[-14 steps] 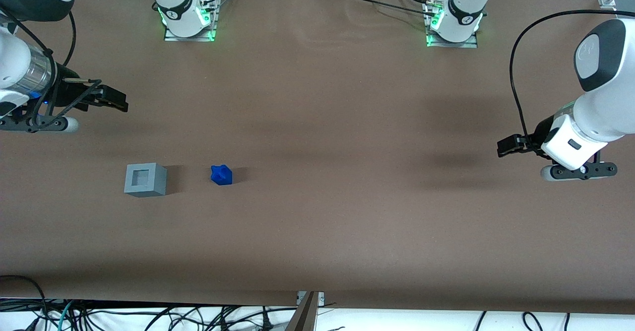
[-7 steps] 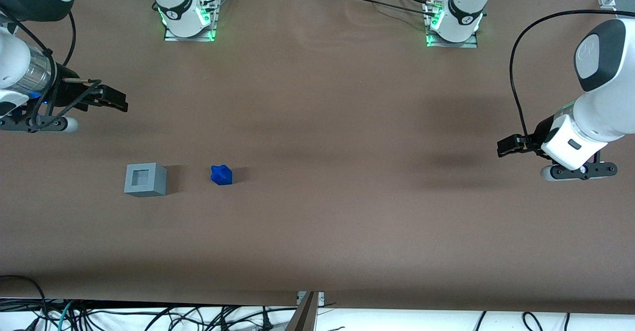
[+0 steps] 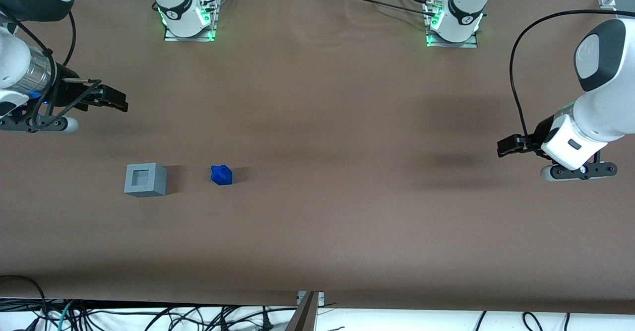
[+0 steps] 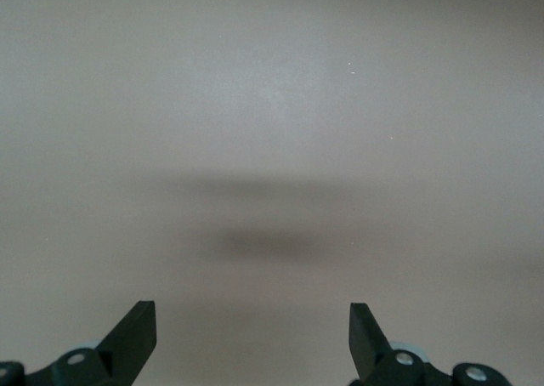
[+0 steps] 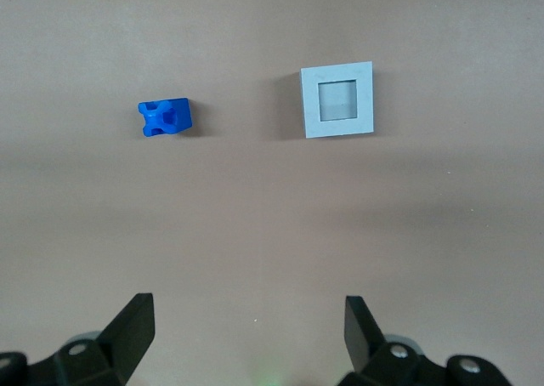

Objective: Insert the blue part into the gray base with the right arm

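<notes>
The blue part should be grabbed next by its lobed end (image 5: 155,119) with my right gripper, so its square end stays free to go into the gray base's hole (image 5: 337,100).
The blue part (image 3: 221,174) lies on the brown table, beside the gray base (image 3: 145,179), which stands with its square recess facing up. Both also show in the right wrist view, the blue part (image 5: 165,117) and the gray base (image 5: 337,100), apart from each other. My right gripper (image 3: 116,100) hangs above the table at the working arm's end, farther from the front camera than the gray base. It is open and empty, with its fingertips (image 5: 136,322) wide apart (image 5: 246,326).
Two arm bases with green lights (image 3: 187,21) (image 3: 452,23) stand at the table's edge farthest from the front camera. Cables hang below the nearest edge (image 3: 149,316). The brown table surface (image 3: 322,197) spreads between the two arms.
</notes>
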Robot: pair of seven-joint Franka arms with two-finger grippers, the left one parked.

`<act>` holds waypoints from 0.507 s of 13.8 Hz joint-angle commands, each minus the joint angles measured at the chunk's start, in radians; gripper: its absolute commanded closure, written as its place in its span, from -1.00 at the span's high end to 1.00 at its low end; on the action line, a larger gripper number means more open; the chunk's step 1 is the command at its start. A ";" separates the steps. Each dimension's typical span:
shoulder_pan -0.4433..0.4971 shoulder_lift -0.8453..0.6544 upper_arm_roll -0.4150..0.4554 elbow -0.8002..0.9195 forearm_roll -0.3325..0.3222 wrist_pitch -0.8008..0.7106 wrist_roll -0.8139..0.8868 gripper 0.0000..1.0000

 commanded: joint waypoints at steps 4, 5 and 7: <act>0.019 0.006 0.016 -0.013 0.007 0.031 0.029 0.98; 0.034 0.023 0.016 -0.028 0.008 0.076 0.052 0.98; 0.070 0.058 0.016 -0.069 0.008 0.181 0.079 0.98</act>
